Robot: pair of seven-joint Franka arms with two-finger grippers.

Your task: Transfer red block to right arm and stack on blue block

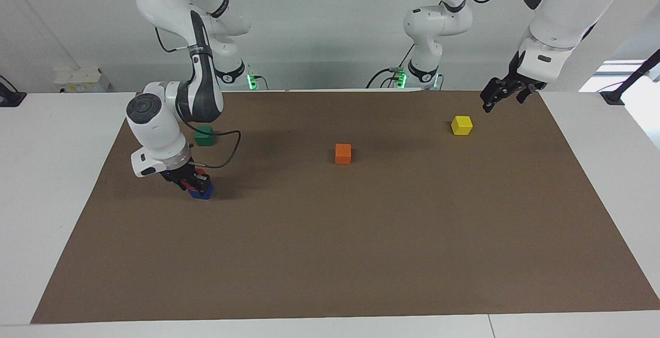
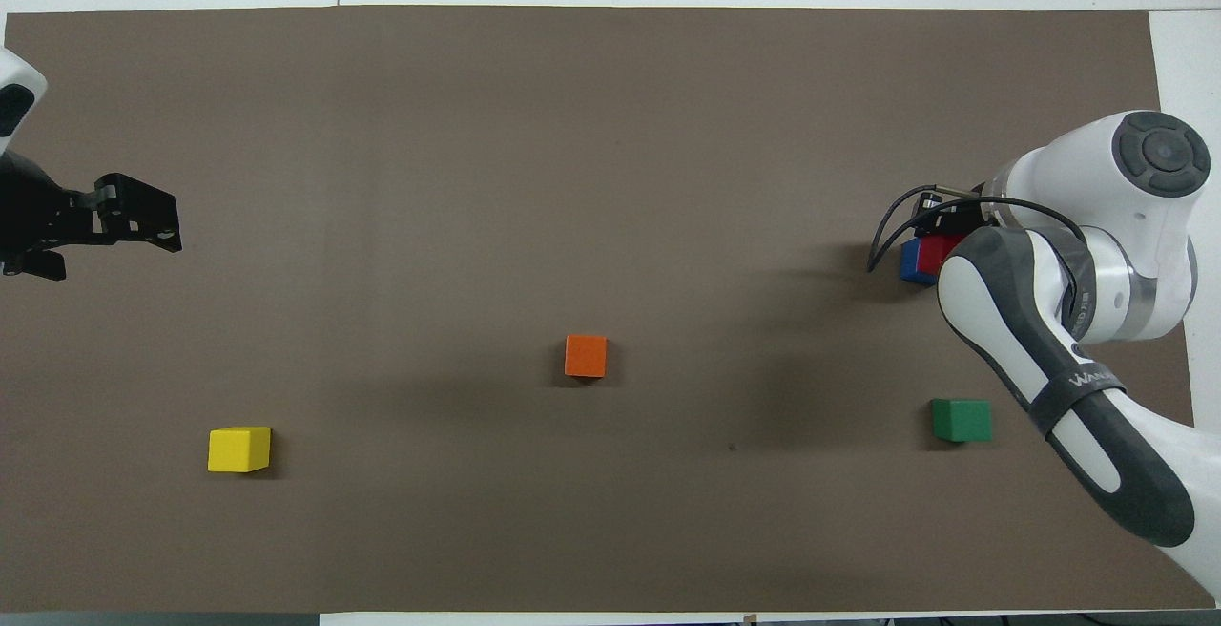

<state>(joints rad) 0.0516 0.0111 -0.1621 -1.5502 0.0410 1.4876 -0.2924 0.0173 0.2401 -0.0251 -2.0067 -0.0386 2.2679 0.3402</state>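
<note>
My right gripper opens next, since the bottom of the red block is at the top of the blue block.
The red block [image 1: 199,178] [image 2: 941,248] is between the fingers of my right gripper [image 1: 194,182] [image 2: 944,237], which is shut on it. The block is directly over the blue block [image 1: 203,192] [image 2: 911,261], and its underside is at the blue block's top. I cannot tell whether the two touch. The blue block lies on the brown mat toward the right arm's end, mostly hidden by the gripper. My left gripper [image 1: 488,102] [image 2: 164,225] hangs open with nothing in it. It is over the mat's edge at the left arm's end, high up and well away from the yellow block.
A green block [image 1: 204,136] [image 2: 961,419] lies nearer to the robots than the blue block, under the right arm's forearm. An orange block [image 1: 343,153] [image 2: 585,356] lies mid-mat. A yellow block [image 1: 461,125] [image 2: 238,448] lies toward the left arm's end. The brown mat [image 1: 361,255] covers the table.
</note>
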